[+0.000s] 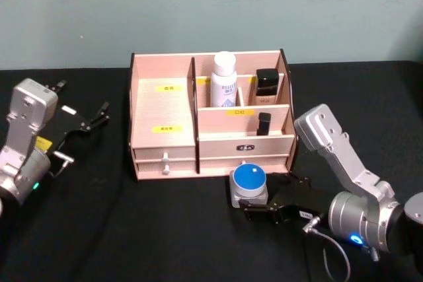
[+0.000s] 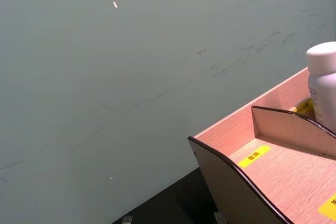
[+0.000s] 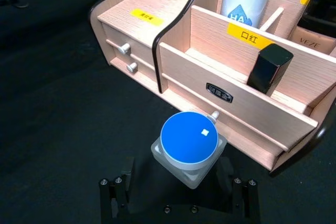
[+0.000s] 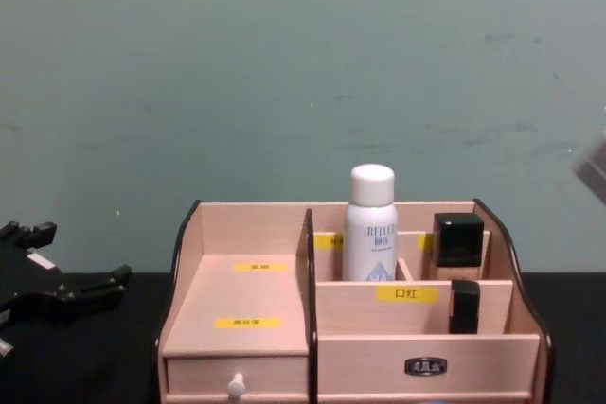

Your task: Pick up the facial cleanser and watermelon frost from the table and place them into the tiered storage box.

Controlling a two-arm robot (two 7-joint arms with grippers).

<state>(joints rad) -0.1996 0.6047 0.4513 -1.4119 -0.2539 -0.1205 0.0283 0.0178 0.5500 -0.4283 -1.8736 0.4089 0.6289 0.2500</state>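
The robot should next set the watermelon frost on the wide labeled shelf of the storage box, so its right gripper should grab the watermelon frost by its clear body below the blue lid [image 3: 192,175].
The tiered storage box [image 1: 165,107] stands mid-table, pale wood with yellow labels. A white bottle, the facial cleanser [image 1: 224,78], stands upright in its back compartment, also visible in the chest view [image 4: 370,224]. A square frosted jar with a blue lid, which I take for the watermelon frost [image 1: 250,184], sits on the table against the box's front. My right gripper [image 1: 262,197] is low to the right of the jar, open, with a finger on each side of the jar's [image 3: 189,144] right part. My left gripper [image 1: 92,119] hovers open left of the box.
Two black cosmetic items [image 1: 267,86] stand in the box's right compartments. The left tiers [image 1: 163,100] hold nothing. Two small drawers [image 1: 165,161] with knobs face me. A black cloth covers the table, and a green wall rises behind.
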